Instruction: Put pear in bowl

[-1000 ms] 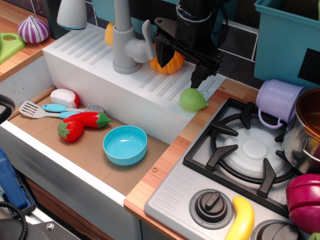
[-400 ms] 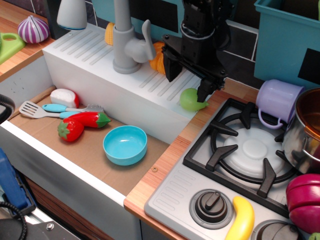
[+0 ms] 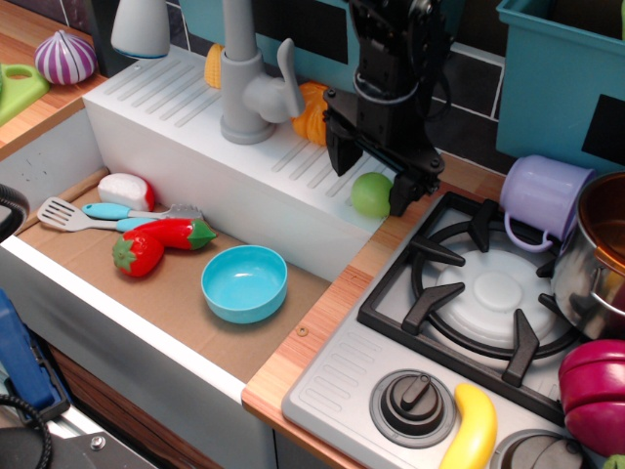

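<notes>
I will next pick up the light-green pear by its rounded body (image 3: 371, 195) with my gripper, and then put the pear in the turquoise bowl (image 3: 244, 283).
The light-green pear (image 3: 370, 195) lies on the white drainboard (image 3: 195, 117) at its right corner, beside the wooden counter. My black gripper (image 3: 373, 182) is open and lowered over it. One finger stands left of the pear, the other (image 3: 403, 195) at its right side, covering the tapered end. I cannot tell whether the fingers touch it. The turquoise bowl (image 3: 244, 283) sits empty in the sink basin (image 3: 176, 303), below and left of the pear.
A grey faucet (image 3: 249, 83) and orange pumpkin (image 3: 311, 112) stand left of the gripper. In the basin lie a red strawberry and pepper (image 3: 156, 244), a spatula (image 3: 73, 213) and more toys. Right: stove (image 3: 488, 293), lilac mug (image 3: 542, 200), steel pot (image 3: 596, 254), banana (image 3: 474, 430).
The gripper has moved right and down, from just above the pear to straddling it. The pear and bowl have not moved.
</notes>
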{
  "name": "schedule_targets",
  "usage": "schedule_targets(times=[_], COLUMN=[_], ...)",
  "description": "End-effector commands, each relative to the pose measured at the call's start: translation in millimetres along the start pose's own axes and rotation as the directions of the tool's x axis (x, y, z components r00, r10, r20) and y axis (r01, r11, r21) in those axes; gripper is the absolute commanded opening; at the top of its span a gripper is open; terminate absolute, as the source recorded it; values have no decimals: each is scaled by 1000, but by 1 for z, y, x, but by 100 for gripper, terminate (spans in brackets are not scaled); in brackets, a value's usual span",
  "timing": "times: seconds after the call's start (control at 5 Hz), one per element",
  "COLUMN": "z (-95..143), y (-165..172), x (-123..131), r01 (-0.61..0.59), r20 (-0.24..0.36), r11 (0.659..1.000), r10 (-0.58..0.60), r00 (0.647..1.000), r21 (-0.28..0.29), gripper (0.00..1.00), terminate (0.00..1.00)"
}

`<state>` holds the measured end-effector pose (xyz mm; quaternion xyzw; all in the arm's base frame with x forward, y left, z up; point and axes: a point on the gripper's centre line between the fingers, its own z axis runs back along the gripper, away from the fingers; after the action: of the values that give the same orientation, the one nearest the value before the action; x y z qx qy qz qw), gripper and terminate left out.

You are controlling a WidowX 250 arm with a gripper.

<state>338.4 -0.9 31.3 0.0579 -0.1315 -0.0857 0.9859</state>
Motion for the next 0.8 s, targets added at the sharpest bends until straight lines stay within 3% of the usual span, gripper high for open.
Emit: schedule_targets(times=[0.0, 0.2, 0.4, 0.6], z=[-4, -10, -8, -3], y=[5, 4, 3, 1], x=[4, 4, 5, 4], r01=[-3, -15, -19, -42], r20=[62, 80, 73, 52], r11=[1000, 1000, 1000, 997], r10=[3, 14, 19, 38], r00=[998, 997, 997, 998], r21=[4, 9, 8, 63], gripper=[100, 100, 0, 0], terminate=[0, 0, 0, 0])
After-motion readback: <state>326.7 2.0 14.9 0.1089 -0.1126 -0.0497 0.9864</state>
